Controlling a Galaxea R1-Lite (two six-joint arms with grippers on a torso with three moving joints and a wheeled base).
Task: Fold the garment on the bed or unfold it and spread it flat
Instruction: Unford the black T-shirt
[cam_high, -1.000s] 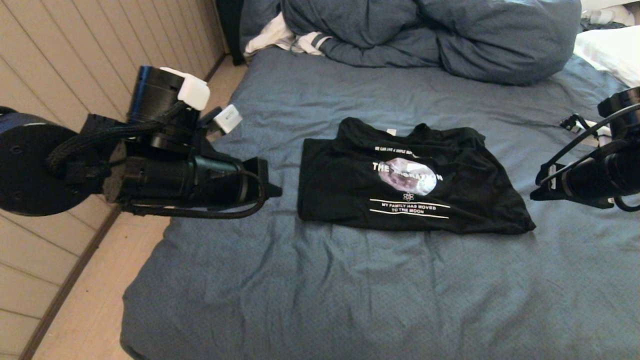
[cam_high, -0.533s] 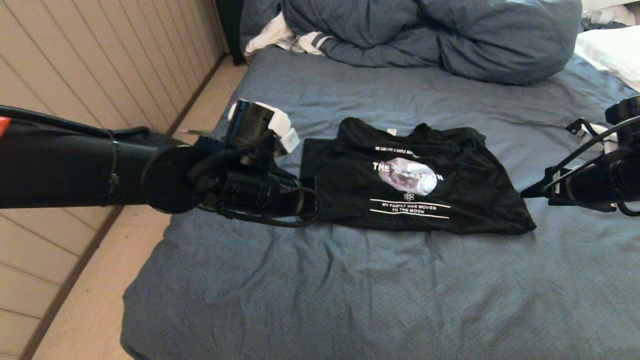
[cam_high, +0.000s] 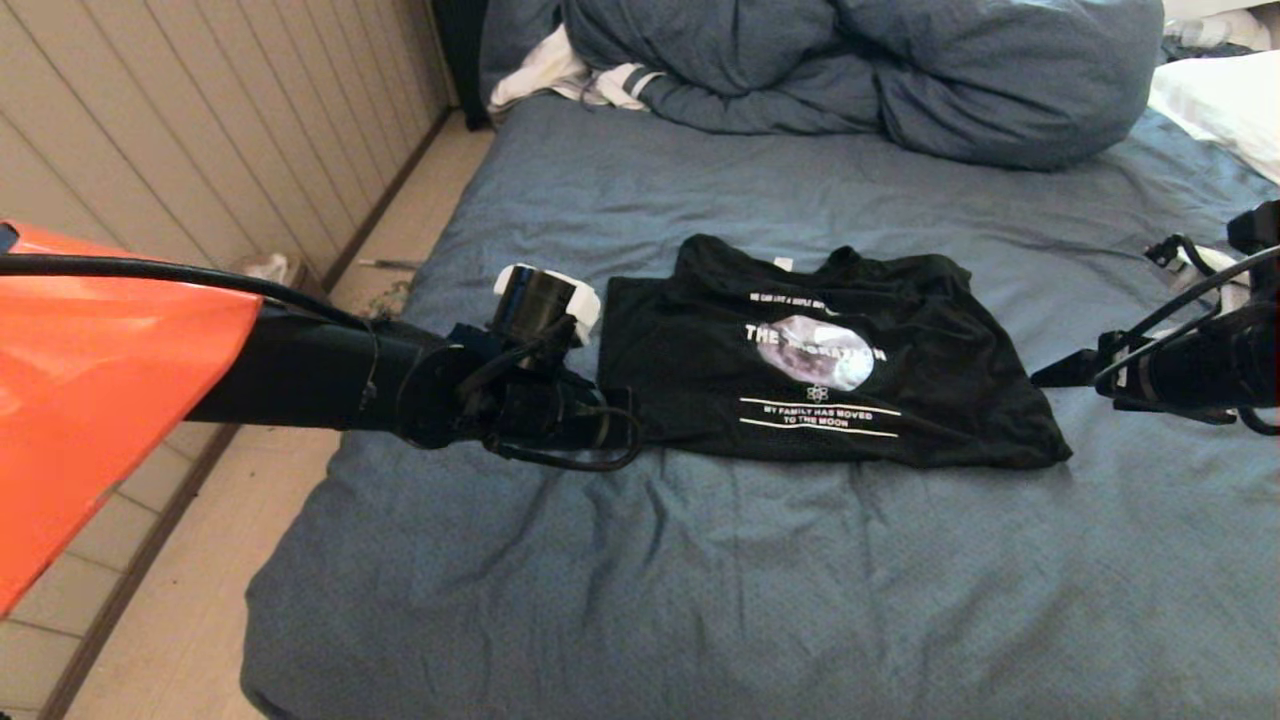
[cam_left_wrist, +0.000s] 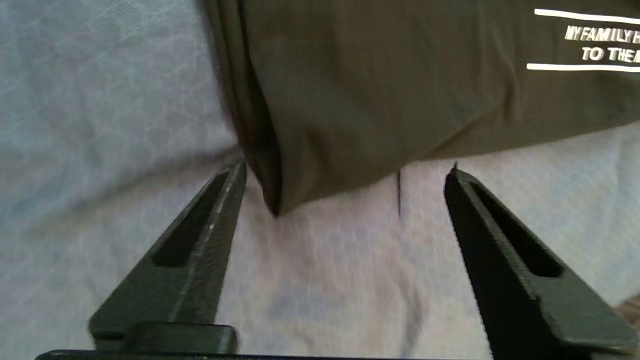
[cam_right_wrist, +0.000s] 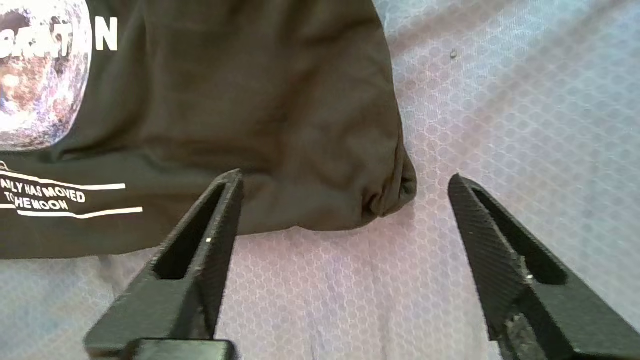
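Note:
The garment has its bottom corner (cam_left_wrist: 292, 187) beside the start of the white lettering (cam_left_wrist: 603, 44). My left gripper needs to grip the garment there next to spread it flat.
The garment (cam_high: 820, 360), a black T-shirt with a moon print and white lettering, lies folded into a rough rectangle in the middle of the bed (cam_high: 700, 580). My left gripper (cam_high: 625, 410) is low over the sheet at the garment's near left corner. In the left wrist view the left gripper (cam_left_wrist: 346, 170) is open, with that corner of the garment (cam_left_wrist: 400, 90) between the fingertips and nothing pinched. My right gripper (cam_high: 1050, 375) hovers at the garment's near right corner. In the right wrist view the right gripper (cam_right_wrist: 345, 177) is open, straddling the bunched corner of the garment (cam_right_wrist: 250, 100).
A bunched blue-grey duvet (cam_high: 850, 70) and a white striped cloth (cam_high: 570, 75) lie at the head of the bed, with a white pillow (cam_high: 1220, 100) at the far right. A panelled wall (cam_high: 200, 120) and a strip of floor (cam_high: 180, 620) run along the bed's left edge.
The left arm has stretched forward and down to the garment's left corner, and its jaws have opened. The right gripper has edged in toward the right corner.

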